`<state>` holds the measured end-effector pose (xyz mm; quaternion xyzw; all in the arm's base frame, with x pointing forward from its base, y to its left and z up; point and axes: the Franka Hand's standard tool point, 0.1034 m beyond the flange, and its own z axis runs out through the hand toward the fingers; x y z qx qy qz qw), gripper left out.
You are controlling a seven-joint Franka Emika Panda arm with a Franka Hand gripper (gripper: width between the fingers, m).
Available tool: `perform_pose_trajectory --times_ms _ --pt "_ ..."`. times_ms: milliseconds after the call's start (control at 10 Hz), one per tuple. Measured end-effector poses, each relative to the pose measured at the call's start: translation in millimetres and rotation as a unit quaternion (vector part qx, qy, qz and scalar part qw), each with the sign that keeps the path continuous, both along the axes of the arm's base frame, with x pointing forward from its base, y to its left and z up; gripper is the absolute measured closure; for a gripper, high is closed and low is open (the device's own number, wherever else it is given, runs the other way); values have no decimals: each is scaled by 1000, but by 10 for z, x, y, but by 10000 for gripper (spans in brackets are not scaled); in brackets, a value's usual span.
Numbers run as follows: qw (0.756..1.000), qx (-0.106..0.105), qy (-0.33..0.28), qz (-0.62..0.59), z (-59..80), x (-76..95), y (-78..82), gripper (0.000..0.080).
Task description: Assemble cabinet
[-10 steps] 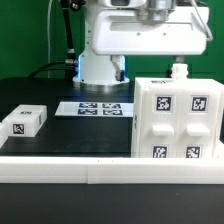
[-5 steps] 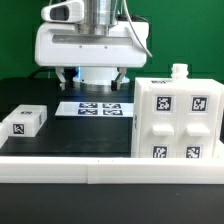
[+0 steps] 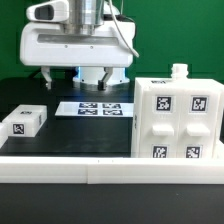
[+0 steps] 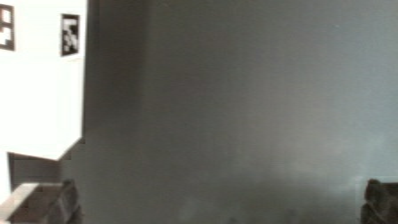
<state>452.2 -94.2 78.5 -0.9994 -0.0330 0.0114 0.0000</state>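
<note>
The small white tagged block (image 3: 25, 122) needs to fit onto the cabinet body (image 3: 175, 115), so next my gripper will grab the block by its long sides.
The large white cabinet body (image 3: 175, 115), with several square tags on its front and a small knob on top, stands at the exterior view's right. A small white tagged block (image 3: 25, 122) lies at the left. My gripper (image 3: 78, 76) hangs open and empty above the back of the table, left of the cabinet body and apart from both parts. In the wrist view the gripper (image 4: 210, 203) has its fingertips (image 4: 43, 201) spread wide over dark table. A white tagged part (image 4: 39, 90) fills one edge; I cannot tell which part it is.
The marker board (image 3: 95, 108) lies flat on the black table under the gripper. A white rail (image 3: 110, 170) runs along the front edge. The robot's white base stands behind, against a green backdrop.
The gripper has moved toward the exterior view's left, from above the cabinet body to above the marker board. The parts have not moved.
</note>
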Motion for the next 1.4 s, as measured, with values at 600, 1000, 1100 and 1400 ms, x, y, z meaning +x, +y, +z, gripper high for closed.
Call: perform_pose_trajectory --times_ms 600,1000,1100,1400 --pt "1000 -17 5 11 -216 -163 -603 2" --pt "999 -22 12 30 -362 -239 -849 2" --pt "999 -21 14 31 -379 -248 -844 2" --pt "999 -21 21 32 -460 -295 -841 2"
